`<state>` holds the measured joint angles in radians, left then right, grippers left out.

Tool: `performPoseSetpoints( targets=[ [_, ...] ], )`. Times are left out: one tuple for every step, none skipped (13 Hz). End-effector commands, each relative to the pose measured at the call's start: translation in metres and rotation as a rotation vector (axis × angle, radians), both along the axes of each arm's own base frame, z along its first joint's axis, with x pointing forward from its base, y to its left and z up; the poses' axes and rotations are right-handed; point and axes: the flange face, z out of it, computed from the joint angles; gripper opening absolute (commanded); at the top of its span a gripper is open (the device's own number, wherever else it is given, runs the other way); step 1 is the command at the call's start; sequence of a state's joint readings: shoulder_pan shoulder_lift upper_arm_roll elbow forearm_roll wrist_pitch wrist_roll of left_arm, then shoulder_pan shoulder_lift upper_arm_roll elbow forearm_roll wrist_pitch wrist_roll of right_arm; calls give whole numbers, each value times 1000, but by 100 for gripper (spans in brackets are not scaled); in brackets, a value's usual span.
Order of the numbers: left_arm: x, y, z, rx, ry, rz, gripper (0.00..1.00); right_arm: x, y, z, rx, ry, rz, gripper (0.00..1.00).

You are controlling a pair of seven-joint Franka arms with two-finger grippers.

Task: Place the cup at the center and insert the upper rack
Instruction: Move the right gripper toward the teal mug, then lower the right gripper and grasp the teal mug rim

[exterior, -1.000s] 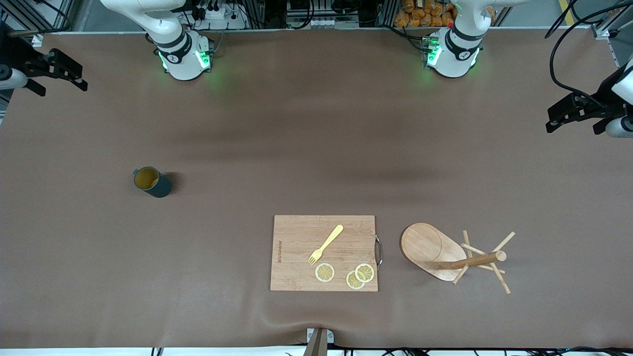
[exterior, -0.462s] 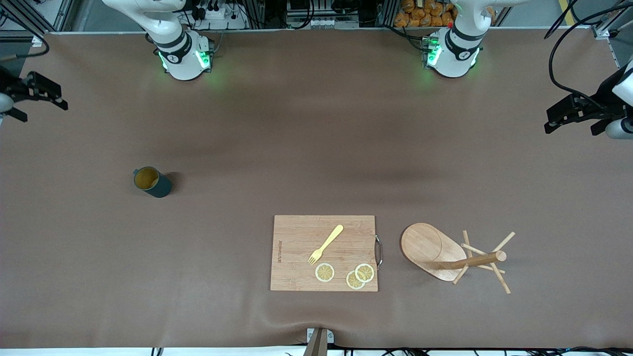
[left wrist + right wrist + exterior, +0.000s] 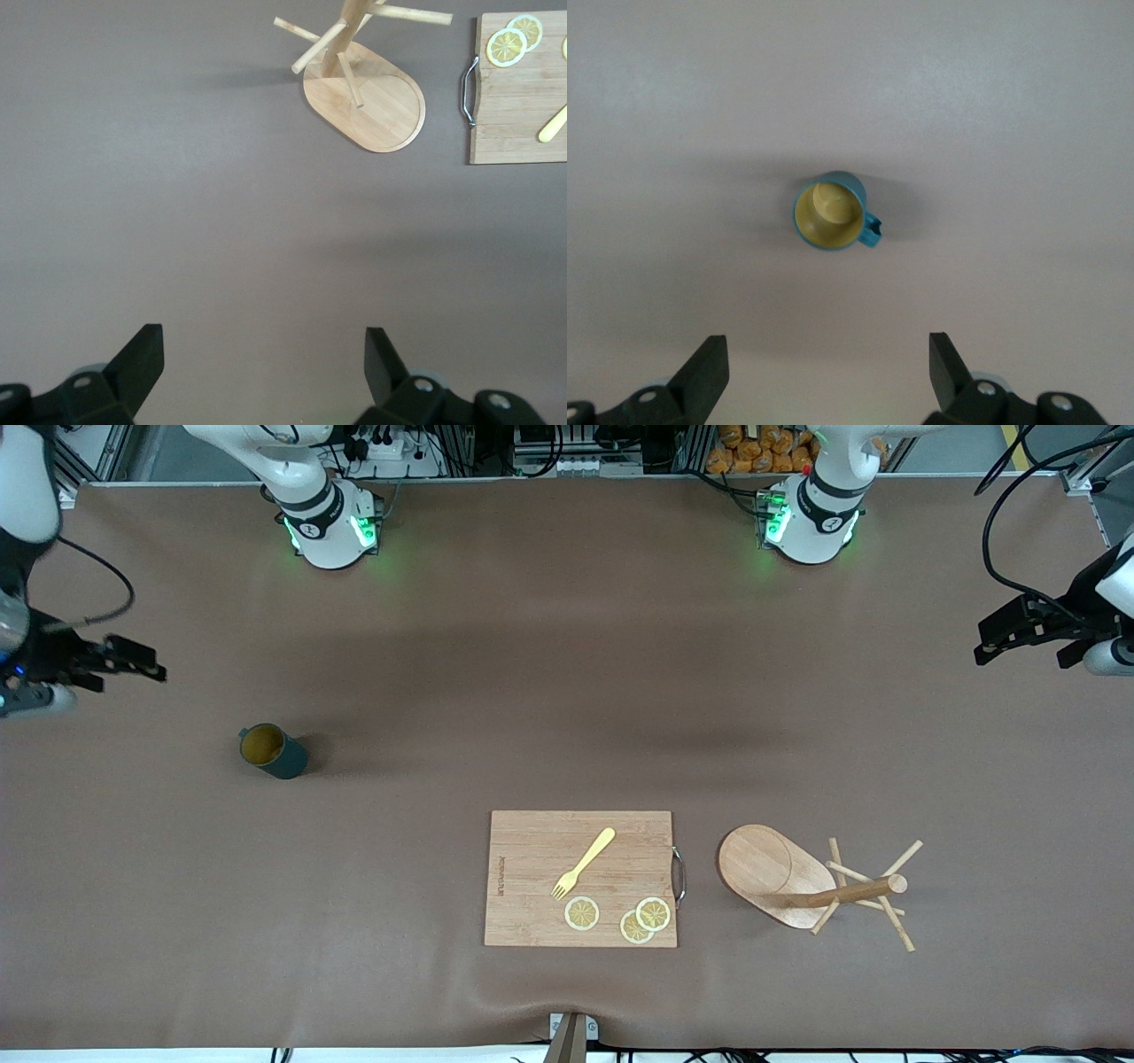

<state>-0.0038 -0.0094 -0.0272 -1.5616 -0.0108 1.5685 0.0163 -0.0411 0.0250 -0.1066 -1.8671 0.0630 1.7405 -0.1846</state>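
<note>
My right gripper takes hold of the teal cup by its rim [image 3: 262,744] [image 3: 829,215] next, in order to place the cup at the center.
The dark teal cup [image 3: 271,750] with a tan-yellow inside stands upright on the brown table toward the right arm's end; it also shows in the right wrist view [image 3: 830,212]. The wooden mug tree [image 3: 802,880] stands upright on its base toward the left arm's end; the left wrist view shows it too [image 3: 363,93]. My right gripper [image 3: 133,666] is open and empty, up in the air near the table's edge at the right arm's end. My left gripper [image 3: 997,640] is open and empty, held high at the left arm's end.
A rectangular wooden cutting board [image 3: 540,868] with a metal handle lies beside the mug tree, nearer the front camera than the cup. On it lie a yellow fork [image 3: 584,863] and three lemon slices [image 3: 582,913]. A bracket [image 3: 571,1036] sits at the table's front edge.
My right gripper has swung down and in toward the cup. The left gripper has barely moved. Cup, mug tree and board have not moved.
</note>
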Motion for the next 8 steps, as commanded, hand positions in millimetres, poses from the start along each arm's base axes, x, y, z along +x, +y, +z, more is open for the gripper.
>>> performPoseSetpoints(
  targets=[
    [-2, 0, 8, -17, -3, 8, 100, 25, 23, -38, -14, 36, -176, 100],
    [-2, 0, 8, -17, -3, 8, 100, 30, 28, -56, -9, 55, -228, 100],
    [-2, -1, 8, -18, -1, 5, 100, 32, 30, -75, -8, 65, -283, 100],
    [-1, -1, 8, -17, -1, 5, 100, 31, 40, -92, -17, 53, -330, 100],
    [-1, -1, 5, -17, 6, 7, 100, 28, 48, -109, -28, 44, -373, 100],
    [-2, 0, 3, -16, 12, 8, 100, 27, 49, -127, -39, 48, -416, 100],
    [-1, 2, 3, -17, 14, 10, 100, 29, 49, -146, -50, 71, -453, 100],
    [1, 3, 3, -17, 9, 11, 100, 30, 49, -161, -59, 89, -492, 100]
  ],
)
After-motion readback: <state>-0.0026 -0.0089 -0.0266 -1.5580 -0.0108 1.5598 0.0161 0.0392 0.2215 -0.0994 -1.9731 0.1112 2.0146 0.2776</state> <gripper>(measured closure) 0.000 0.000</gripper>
